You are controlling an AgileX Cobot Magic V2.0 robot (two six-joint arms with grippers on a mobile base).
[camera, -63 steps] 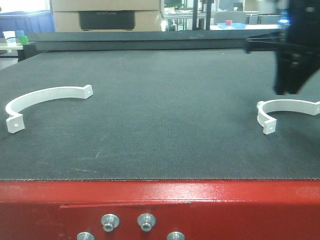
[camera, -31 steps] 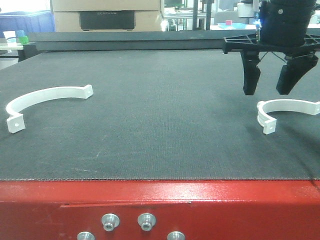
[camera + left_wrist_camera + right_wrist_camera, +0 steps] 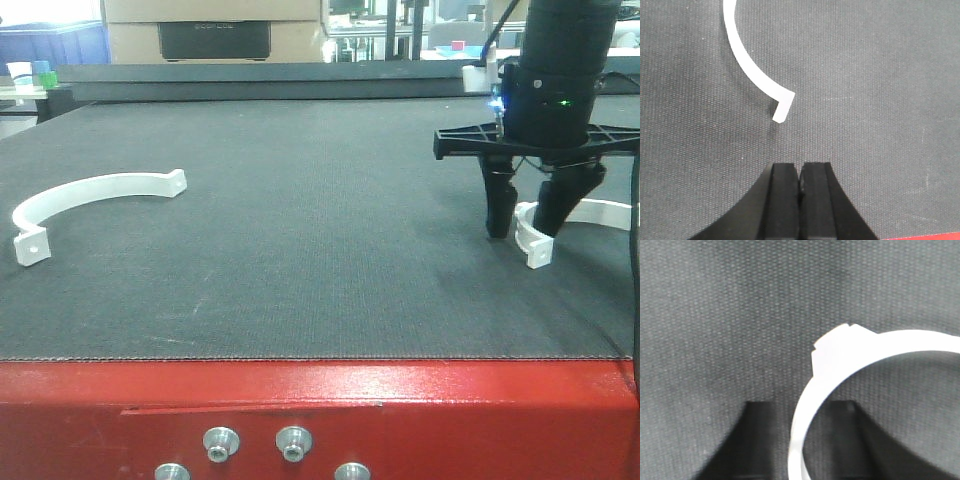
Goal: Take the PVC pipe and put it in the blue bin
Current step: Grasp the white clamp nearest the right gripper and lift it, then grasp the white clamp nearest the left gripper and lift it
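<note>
My left gripper should next grab the curved white piece by its smooth, curved part, so that the PVC pipe can be placed in the blue bin [image 3: 55, 42].
Two white curved PVC pipe pieces lie on the dark mat. One is at the left [image 3: 95, 190]; the left wrist view shows its end [image 3: 747, 65] just ahead of my left gripper [image 3: 800, 167], which is shut and holds nothing. The other piece [image 3: 600, 212] is at the right. My right gripper [image 3: 521, 228] is open and lowered to the mat, one finger on each side of that piece's near left end. From the right wrist, the white arc [image 3: 840, 355] passes between the fingers [image 3: 760, 440]. A blue bin [image 3: 55, 42] stands far back left.
The mat ends at a red metal front edge [image 3: 320, 410] with bolts. A raised dark rail [image 3: 260, 80] runs along the back. Cardboard boxes [image 3: 210, 30] and a small blue tray [image 3: 462, 50] sit beyond it.
My right arm has come in from the right edge, turned to face the camera, and dropped until its open fingers straddle the right PVC piece. Both pieces lie where they were.
</note>
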